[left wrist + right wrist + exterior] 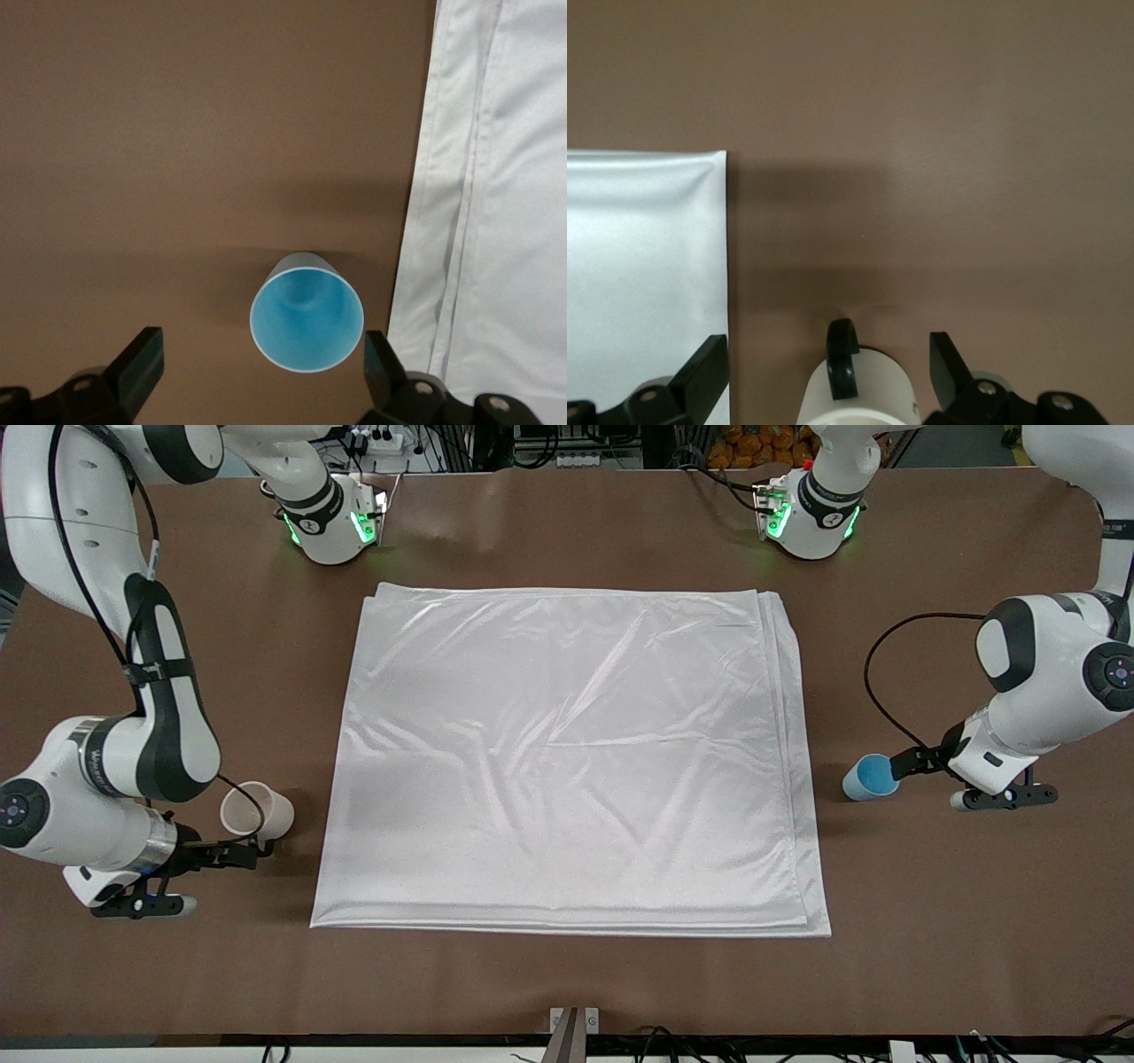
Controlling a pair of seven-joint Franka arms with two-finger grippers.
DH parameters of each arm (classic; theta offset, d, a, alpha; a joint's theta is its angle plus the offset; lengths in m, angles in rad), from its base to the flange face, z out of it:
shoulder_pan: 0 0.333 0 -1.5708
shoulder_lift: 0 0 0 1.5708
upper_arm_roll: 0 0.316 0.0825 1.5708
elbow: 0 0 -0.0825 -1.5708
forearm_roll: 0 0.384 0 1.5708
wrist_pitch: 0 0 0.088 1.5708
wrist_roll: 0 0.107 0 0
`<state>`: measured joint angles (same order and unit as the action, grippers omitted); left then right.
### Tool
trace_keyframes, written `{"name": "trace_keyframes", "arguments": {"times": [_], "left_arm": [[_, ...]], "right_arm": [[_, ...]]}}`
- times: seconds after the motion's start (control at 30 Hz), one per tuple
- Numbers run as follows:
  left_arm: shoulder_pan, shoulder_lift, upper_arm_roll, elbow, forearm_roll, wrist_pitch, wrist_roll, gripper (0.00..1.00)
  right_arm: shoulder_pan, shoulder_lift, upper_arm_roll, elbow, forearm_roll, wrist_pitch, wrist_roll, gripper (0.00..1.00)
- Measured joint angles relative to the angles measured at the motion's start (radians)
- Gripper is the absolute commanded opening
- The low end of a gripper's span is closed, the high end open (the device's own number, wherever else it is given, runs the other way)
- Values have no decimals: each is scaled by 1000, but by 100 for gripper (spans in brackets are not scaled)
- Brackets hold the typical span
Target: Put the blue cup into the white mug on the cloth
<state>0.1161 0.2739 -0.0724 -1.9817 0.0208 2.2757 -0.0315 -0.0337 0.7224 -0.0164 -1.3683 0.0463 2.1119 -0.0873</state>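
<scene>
The white mug needs to get onto the cloth (647, 274), so my right gripper will grab it by its black handle (842, 359) next.
The white mug (257, 812) stands upright on the brown table, beside the cloth (567, 762) toward the right arm's end. My right gripper (248, 841) is open, above the mug's mouth. In the right wrist view the mug (855, 390), black handle up, sits between the open fingers (709, 372), beside the cloth's corner (647, 266). The blue cup (870, 777) stands upright off the cloth toward the left arm's end. My left gripper (905, 766) is open at its mouth. In the left wrist view the cup (306, 323) faces the open fingers (376, 359).
The two arm bases with green lights stand along the table's edge farthest from the front camera. A black cable (877, 682) loops over the table by the left arm. A small metal bracket (574, 1027) sits at the table's nearest edge. The cloth's layered edge (461, 221) lies close beside the blue cup.
</scene>
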Motion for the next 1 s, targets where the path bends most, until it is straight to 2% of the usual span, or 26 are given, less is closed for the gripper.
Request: {"name": "trace_keyframes", "arguments": {"times": [0.3,0.8,1.0], "left_arm": [[0,32,0,-57,0,100,0,100],[0,49,0,-86,0,112,0,100],[0,71,0,-92,0,144,0,100]], "right_arm": [[13,39,0,8,10,0,-3,100],[3,77,-1,9,47,-8,-61,100],[-6,80,-3,10,80,-63,-91,100]]}}
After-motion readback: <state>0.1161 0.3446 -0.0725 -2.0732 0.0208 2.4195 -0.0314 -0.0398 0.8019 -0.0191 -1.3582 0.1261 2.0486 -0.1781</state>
